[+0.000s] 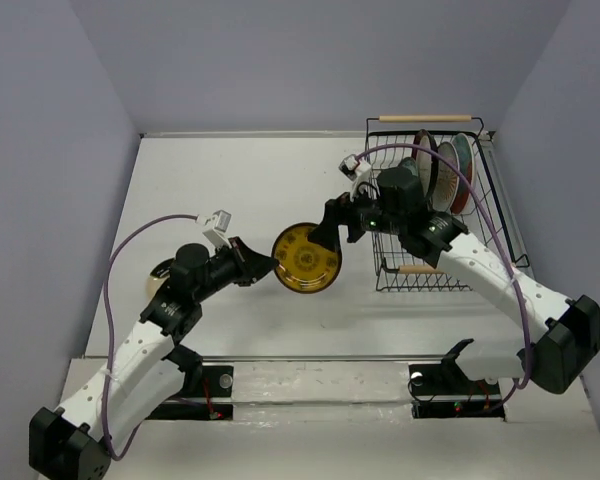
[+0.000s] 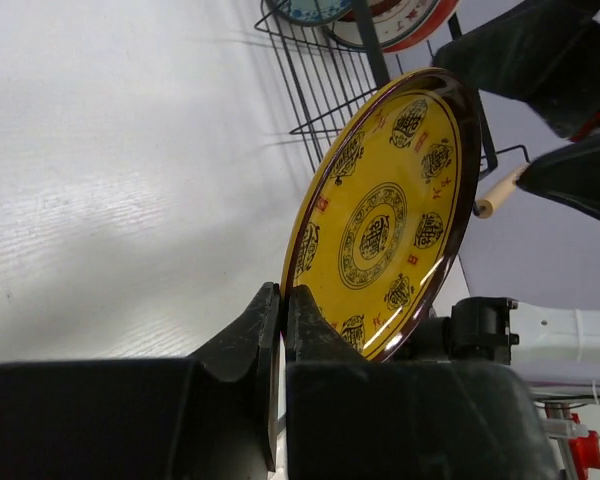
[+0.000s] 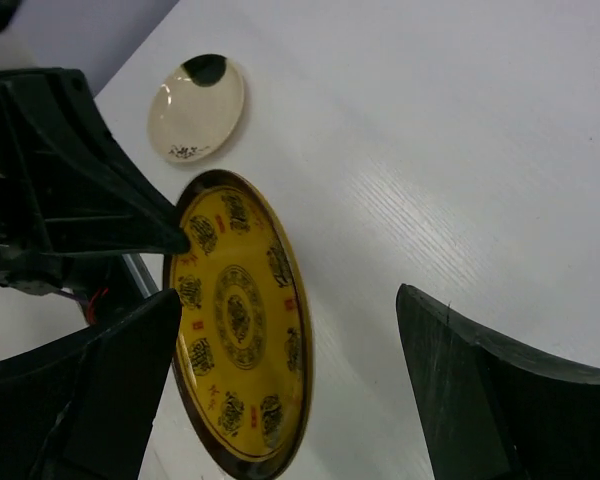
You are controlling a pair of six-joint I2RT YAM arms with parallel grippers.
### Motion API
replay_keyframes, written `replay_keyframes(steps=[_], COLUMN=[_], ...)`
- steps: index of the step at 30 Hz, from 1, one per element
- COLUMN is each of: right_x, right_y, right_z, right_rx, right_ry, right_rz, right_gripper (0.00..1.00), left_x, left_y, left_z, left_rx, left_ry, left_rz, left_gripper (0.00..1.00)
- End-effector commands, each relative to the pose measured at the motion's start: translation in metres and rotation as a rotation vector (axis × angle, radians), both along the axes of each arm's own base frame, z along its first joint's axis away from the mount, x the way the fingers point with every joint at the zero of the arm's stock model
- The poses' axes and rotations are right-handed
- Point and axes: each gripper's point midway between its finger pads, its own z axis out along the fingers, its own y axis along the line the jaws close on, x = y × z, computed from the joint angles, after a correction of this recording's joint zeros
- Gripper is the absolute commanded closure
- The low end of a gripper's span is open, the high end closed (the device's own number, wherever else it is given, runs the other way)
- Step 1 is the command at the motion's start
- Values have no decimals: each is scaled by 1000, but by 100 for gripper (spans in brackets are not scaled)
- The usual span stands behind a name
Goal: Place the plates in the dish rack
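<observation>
The plate's dark rim is still beyond my right gripper's finger, so closing now would miss it, and I should first lower the gripper about 3 cm and move it about 3 cm back toward my base.
An amber-yellow plate (image 1: 306, 258) with a dark rim hangs tilted on edge above the table, left of the dish rack (image 1: 500, 205). My left gripper (image 1: 270, 262) is shut on its rim; in the left wrist view both fingers of the left gripper (image 2: 282, 295) pinch the lower edge of the plate (image 2: 390, 215). My right gripper (image 1: 332, 232) stands open at the plate's other side. In the right wrist view the plate (image 3: 240, 320) lies just beyond the wide fingers of the right gripper (image 3: 288, 298), close to one finger. Several plates (image 1: 445, 170) stand upright in the rack.
A cream plate (image 3: 195, 108) lies flat on the table at the far left, partly hidden behind my left arm (image 1: 160, 272). The rack's wooden handles (image 1: 425, 118) run along its far and near sides. Grey walls close the table on three sides.
</observation>
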Motion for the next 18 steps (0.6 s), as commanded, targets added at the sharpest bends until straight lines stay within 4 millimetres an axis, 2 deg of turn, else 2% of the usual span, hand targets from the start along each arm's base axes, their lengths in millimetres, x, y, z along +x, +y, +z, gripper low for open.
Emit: replay_keyframes(steps=[1, 2, 4, 6, 7, 8, 9, 10, 11, 12, 13, 14, 15, 16, 17, 18], right_x=[0, -2, -9, -28, -33, -35, -36, -37, -33, -30, -18, -8, 5, 34, 47, 63], right_y=[-4, -2, 4, 19, 22, 26, 27, 27, 28, 26, 20, 15, 8, -15, -30, -48], right_z=[-21, -26, -29, -23, -20, -14, -4, -2, 10, 21, 24, 46, 51, 57, 57, 76], right_rx=[-27, -27, -3, 66, 94, 127, 159, 165, 186, 199, 179, 183, 160, 111, 61, 44], right_ry=[68, 87, 127, 149, 165, 158, 149, 152, 122, 98, 75, 18, -13, -85, -105, -165], right_rz=[-43, -37, 5, 124, 150, 176, 181, 178, 166, 141, 59, 5, -73, -251, -351, -475], right_gripper=[6, 7, 18, 41, 58, 81, 93, 93, 93, 93, 93, 93, 93, 93, 93, 93], left_x=[0, -1, -1, 1, 1, 2, 3, 4, 7, 9, 10, 12, 12, 11, 9, 10], left_y=[-2, 0, 4, 9, 10, 13, 16, 18, 21, 24, 27, 31, 33, 36, 39, 44], left_z=[73, 79, 89, 97, 101, 104, 106, 107, 106, 103, 97, 94, 91, 93, 96, 99], left_rx=[-64, -67, -68, -60, -59, -57, -41, -26, -5, 20, 65, 88, 108, 133, 132, 132], left_ry=[-257, -284, -321, -359, -371, -384, -397, -403, -406, -409, -412, -412, -404, -416, -428, -434], left_rz=[-38, -34, -15, 10, 19, 31, 49, 58, 75, 86, 93, 111, 111, 112, 123, 154], left_gripper=[95, 94, 95, 94, 95, 89, 67, 66, 41, 30, 11, 7, 5, 2, 1, 1])
